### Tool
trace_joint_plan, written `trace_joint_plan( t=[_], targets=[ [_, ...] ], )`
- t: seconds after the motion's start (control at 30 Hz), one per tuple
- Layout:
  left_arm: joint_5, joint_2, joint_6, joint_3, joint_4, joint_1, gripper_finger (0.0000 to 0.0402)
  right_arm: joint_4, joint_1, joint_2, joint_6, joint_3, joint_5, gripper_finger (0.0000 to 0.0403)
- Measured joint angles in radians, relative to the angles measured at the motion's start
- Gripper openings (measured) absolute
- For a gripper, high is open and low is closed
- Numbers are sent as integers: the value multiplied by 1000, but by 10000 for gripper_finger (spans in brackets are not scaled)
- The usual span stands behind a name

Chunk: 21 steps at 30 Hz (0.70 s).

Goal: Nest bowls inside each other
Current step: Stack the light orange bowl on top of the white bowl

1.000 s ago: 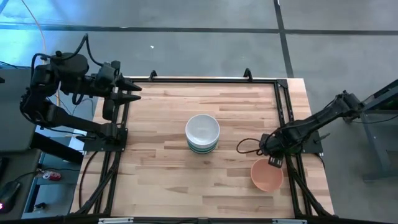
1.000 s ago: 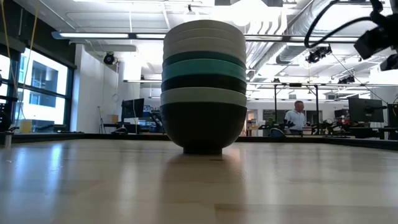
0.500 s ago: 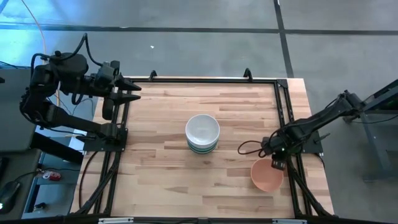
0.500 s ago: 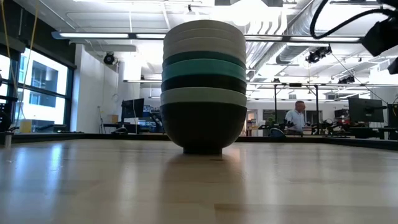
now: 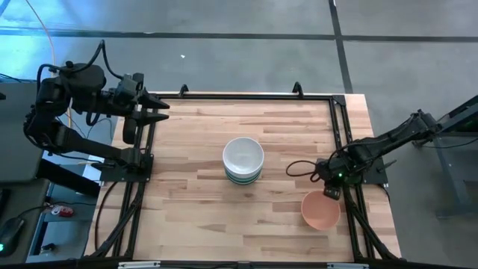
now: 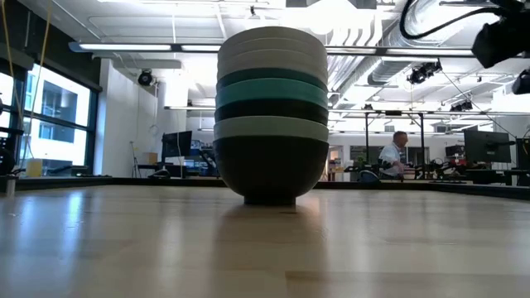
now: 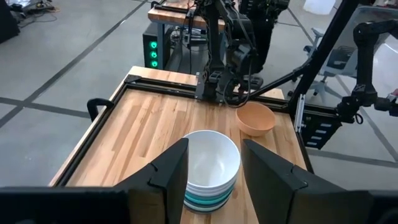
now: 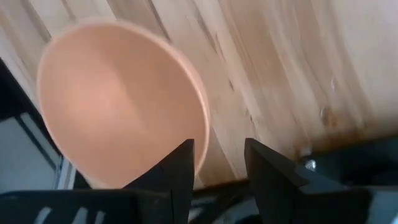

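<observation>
The fingers are still above the salmon bowl's rim [image 5: 337, 204] [image 8: 206, 132], one on either side, so it is too early to close. My right gripper lowers first, then closes on the salmon bowl.
A stack of nested bowls [image 5: 243, 161] stands on its base at the table's middle, with a white bowl on top. In the low view the stack [image 6: 271, 116] shows black, mint, dark green, teal and white rims. A salmon pink bowl [image 5: 320, 211] sits upright alone near the right near corner. My right gripper [image 5: 330, 193] hangs open just over that bowl's far rim. In the right wrist view the bowl [image 8: 118, 106] lies beside my open fingers [image 8: 219, 163]. I cannot tell whether a finger touches the rim. My left gripper [image 5: 160, 110] waits open at the far left corner.
A black metal frame [image 5: 340, 142] runs along the table's edges, close behind the right gripper. A looped cable [image 5: 299, 172] hangs from the right arm over the wood. Bare wood [image 5: 187, 202] lies between the stack and the left and near edges. A person stands far off in the room [image 6: 399, 157].
The right arm has shifted slightly above the salmon bowl's far rim, its wrist drifting toward the table's right edge. The bowls and the left arm have stayed still.
</observation>
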Motion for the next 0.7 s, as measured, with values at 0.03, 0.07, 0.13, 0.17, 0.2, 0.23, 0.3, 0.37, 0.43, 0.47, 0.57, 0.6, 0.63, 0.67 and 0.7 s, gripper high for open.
trace_joint_plan(
  t=[0.03,0.07,0.13,0.17,0.2,0.23,0.3,0.37,0.43,0.47,0.57,0.6,0.63,0.67,0.7],
  targets=[
    [0,0,-2,0,0,0,139,13,0,0,1,0,11,133],
    [0,0,-2,0,0,0,139,25,0,0,0,0,22,133],
    [0,0,-2,0,0,0,139,46,0,0,-10,0,35,133],
    [0,0,-2,0,0,0,139,53,0,1,-13,0,35,133],
    [0,0,-2,0,0,0,139,57,0,1,-15,0,35,133],
    [0,0,-2,0,0,0,139,57,0,1,-15,0,35,133],
    [0,0,-2,0,0,0,139,60,0,1,-20,0,35,133],
    [0,0,-2,0,0,0,139,61,0,8,-41,0,36,133],
    [0,0,-2,0,0,0,139,62,0,20,-64,-1,40,133],
    [0,0,-2,0,0,0,139,62,0,28,-79,-1,39,133],
    [0,0,-5,0,-1,0,139,62,0,60,-123,-2,40,133],
    [1,0,-8,0,-1,0,139,62,0,71,-133,-2,40,133],
    [2,0,-13,0,-2,0,139,62,0,82,-144,-2,40,133],
    [3,0,-13,0,-4,0,139,63,0,93,-151,-2,40,133],
    [3,0,-14,0,-7,0,139,65,0,105,-158,-2,40,133]
  ],
)
